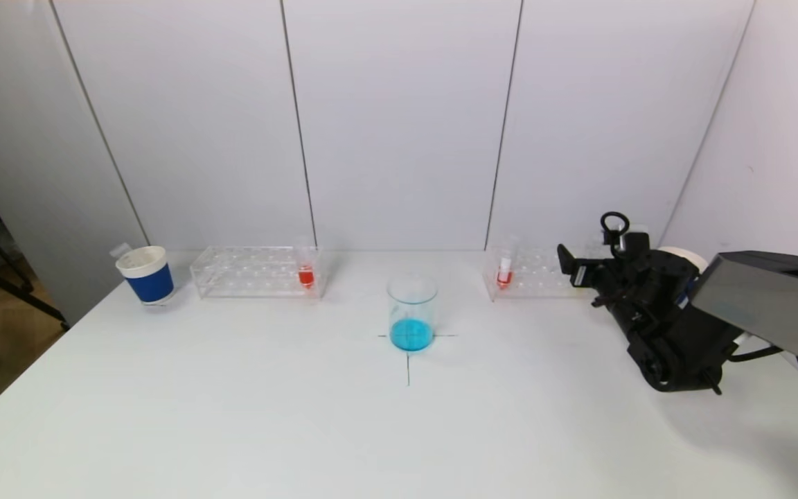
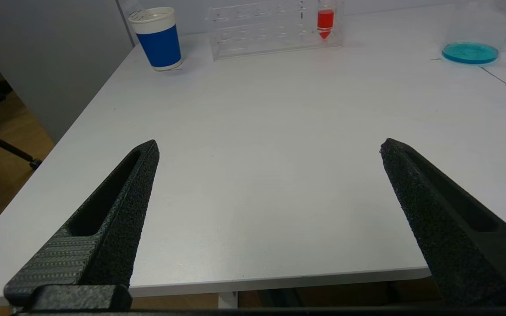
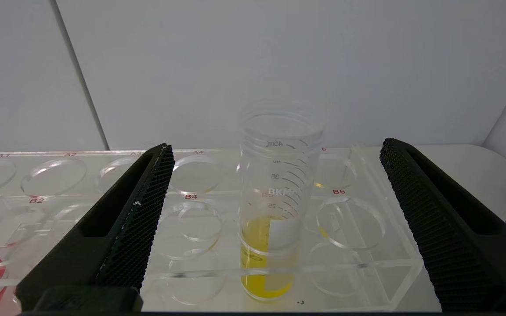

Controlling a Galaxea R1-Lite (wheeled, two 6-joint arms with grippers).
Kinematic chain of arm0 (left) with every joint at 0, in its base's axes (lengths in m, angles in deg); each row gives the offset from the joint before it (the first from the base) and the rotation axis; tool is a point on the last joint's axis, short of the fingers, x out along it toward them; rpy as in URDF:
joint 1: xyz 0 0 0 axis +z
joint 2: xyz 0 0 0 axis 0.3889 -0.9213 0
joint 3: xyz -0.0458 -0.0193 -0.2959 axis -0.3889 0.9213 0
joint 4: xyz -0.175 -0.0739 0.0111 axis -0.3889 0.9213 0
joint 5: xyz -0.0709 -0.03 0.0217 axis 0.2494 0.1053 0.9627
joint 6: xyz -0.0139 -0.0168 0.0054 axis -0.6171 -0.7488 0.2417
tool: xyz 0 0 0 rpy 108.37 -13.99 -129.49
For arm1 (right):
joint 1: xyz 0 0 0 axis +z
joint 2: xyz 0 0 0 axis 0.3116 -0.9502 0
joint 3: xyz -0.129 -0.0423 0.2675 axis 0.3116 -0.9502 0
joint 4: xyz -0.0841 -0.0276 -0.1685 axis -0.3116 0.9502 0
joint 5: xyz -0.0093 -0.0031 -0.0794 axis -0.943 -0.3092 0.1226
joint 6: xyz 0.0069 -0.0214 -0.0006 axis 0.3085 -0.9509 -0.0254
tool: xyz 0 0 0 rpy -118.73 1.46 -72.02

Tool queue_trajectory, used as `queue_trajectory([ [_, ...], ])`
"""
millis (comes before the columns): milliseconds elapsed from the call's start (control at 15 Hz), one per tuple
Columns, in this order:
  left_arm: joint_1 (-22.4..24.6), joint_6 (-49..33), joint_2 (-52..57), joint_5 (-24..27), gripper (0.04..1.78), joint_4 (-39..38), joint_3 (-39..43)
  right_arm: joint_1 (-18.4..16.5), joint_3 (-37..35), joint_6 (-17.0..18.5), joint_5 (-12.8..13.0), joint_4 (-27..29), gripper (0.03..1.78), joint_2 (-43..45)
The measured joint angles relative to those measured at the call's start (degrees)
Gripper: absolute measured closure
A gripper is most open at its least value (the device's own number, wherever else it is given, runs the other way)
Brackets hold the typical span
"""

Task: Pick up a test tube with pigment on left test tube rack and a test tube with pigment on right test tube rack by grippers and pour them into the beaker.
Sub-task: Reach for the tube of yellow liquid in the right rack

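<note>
My right gripper next needs to grab the clear test tube by the bare upper side below its rim point(image 3: 280, 171), because the rack point(image 3: 362, 263) surrounds the test tube's lower half.
A clear beaker point(image 1: 412, 313) with blue liquid stands mid-table on a cross mark; it also shows in the left wrist view point(image 2: 470, 46). The left clear rack point(image 1: 253, 272) holds a red-pigment tube point(image 1: 306, 274) at its right end. The right clear rack point(image 1: 530, 274) holds a red-pigment tube point(image 1: 504, 274) at its left end. In the right wrist view a yellow-pigment tube point(image 3: 275, 206) stands in the rack point(image 3: 367, 272). My right gripper point(image 3: 276, 145) is open, its fingers either side of the yellow tube and apart from it. My left gripper point(image 2: 269, 141) is open and empty over the table's front left edge.
A blue and white paper cup point(image 1: 146, 275) stands left of the left rack. Another cup point(image 1: 683, 256) sits behind my right arm. White wall panels close off the back. The table's left edge point(image 2: 81, 118) drops to the floor.
</note>
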State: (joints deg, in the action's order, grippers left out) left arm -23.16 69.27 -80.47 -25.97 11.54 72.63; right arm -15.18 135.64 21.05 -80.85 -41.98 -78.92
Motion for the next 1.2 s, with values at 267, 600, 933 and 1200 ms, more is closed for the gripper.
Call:
queue_trajectory([
  [267, 0.0, 0.0, 0.0, 0.0, 0.06, 0.0, 0.0, 0.0, 0.1, 0.0, 0.0, 0.0, 0.1, -0.2],
  [600, 0.0, 0.0, 0.0, 0.0, 0.06, 0.0, 0.0, 0.0, 0.1, 0.0, 0.0, 0.0, 0.1, -0.3],
  [933, 0.0, 0.0, 0.0, 0.0, 0.06, 0.0, 0.0, 0.0, 0.1, 0.0, 0.0, 0.0, 0.1, -0.4],
  [1200, 0.0, 0.0, 0.0, 0.0, 0.06, 0.0, 0.0, 0.0, 0.2, 0.0, 0.1, 0.0, 0.23, -0.4],
])
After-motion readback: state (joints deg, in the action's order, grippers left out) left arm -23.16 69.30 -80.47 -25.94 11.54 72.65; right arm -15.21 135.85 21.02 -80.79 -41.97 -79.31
